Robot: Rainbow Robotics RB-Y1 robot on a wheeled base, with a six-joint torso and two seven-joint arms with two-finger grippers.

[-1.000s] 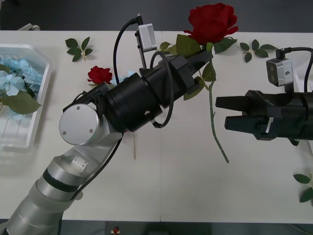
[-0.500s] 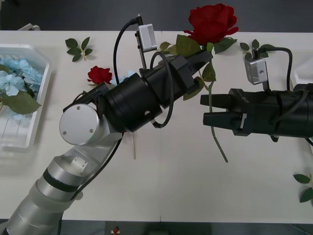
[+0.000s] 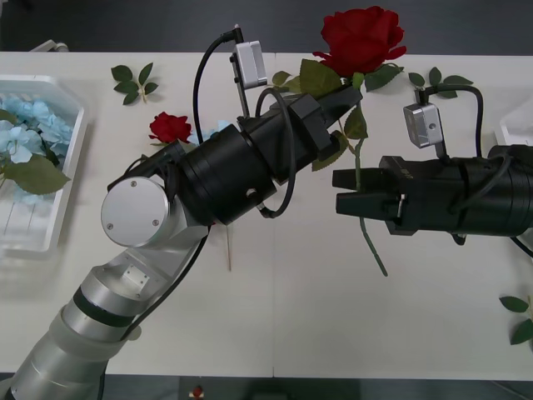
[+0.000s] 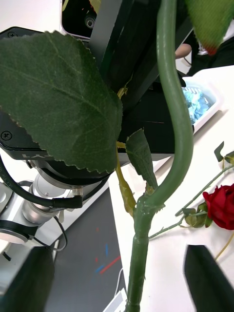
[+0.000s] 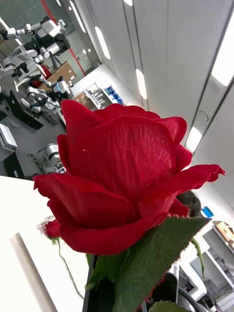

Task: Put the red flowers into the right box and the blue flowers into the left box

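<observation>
The right gripper grabs the bare lower stem [image 3: 358, 179] [image 4: 138, 260] hanging free below the leaves next, since fingers already hold the rose just under its bloom.
My left gripper [image 3: 349, 97] is shut on the stem of a red rose [image 3: 362, 37], holding it up over the table's far middle; the bloom [image 5: 122, 170] looms close in the left wrist view. The rose's stem [image 3: 363, 221] hangs down between the fingers of my right gripper [image 3: 336, 191], which stands open around it. In the right wrist view the stem [image 4: 170, 122] runs up between my two dark fingers [image 4: 209, 273]. A second red rose [image 3: 170, 127] lies on the table behind my left arm. Blue flowers [image 3: 33, 125] fill the left box [image 3: 77, 142]. An edge of the right box [image 3: 514, 127] shows at far right.
Loose green leaf sprigs lie at the back left [image 3: 133, 81], back right [image 3: 437, 83] and near the front right edge [image 3: 520, 317]. A bit of pale blue flower [image 3: 218, 127] peeks from behind my left arm. The near half of the white table [image 3: 291, 317] is bare.
My right gripper has moved left until its open fingers sit on either side of the hanging stem. The left arm and the held rose have stayed still.
</observation>
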